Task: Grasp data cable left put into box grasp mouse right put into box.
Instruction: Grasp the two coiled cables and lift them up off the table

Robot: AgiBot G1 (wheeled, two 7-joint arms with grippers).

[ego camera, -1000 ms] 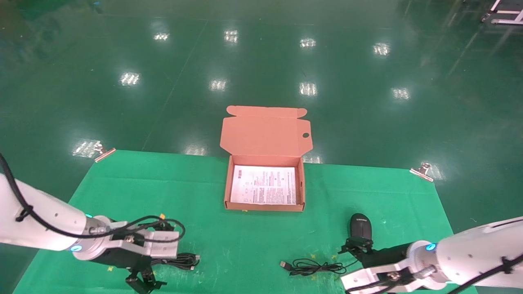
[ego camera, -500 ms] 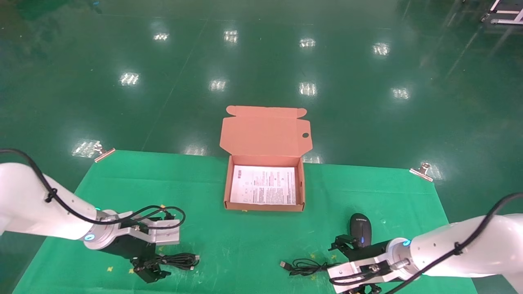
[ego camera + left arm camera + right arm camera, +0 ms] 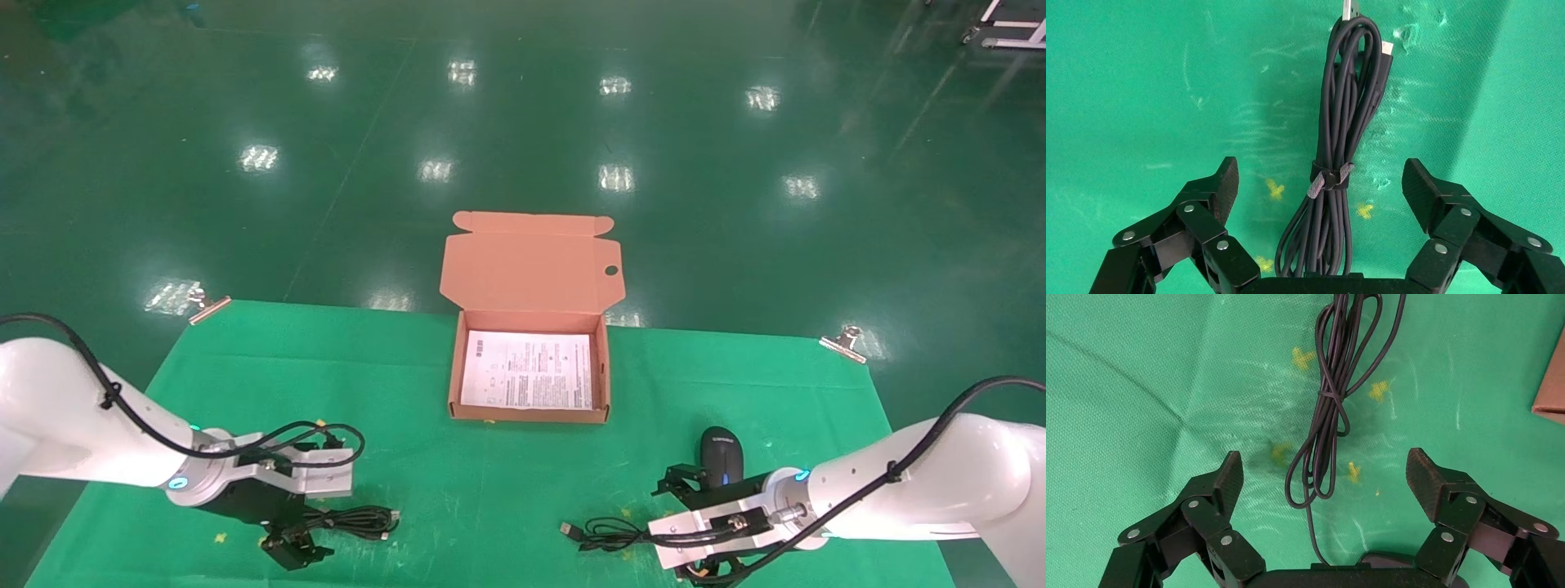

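Observation:
The loops of the cable spread out slack toward both ends, so my left gripper will next pick the data cable up by its strapped middle.
The data cable, a black strapped bundle with a silver plug, lies on the green cloth at front left. My left gripper is open and low over it. In the left wrist view the cable runs between the spread fingers of the left gripper. The black mouse sits at front right, its thin cord coiled to its left. My right gripper is open over the cord beside the mouse. In the right wrist view the cord lies between the fingers of the right gripper and only a sliver of the mouse shows. The orange-brown box stands open at centre with a white sheet inside.
The box lid stands up at the back. Green cloth covers the table, held by metal clips at the far left corner and the far right corner. Beyond the far edge is shiny green floor. A box corner shows in the right wrist view.
Both arms have swung in. My left gripper has come over the data cable. My right gripper has shifted left over the mouse's cord. Cable, mouse and box have not moved.

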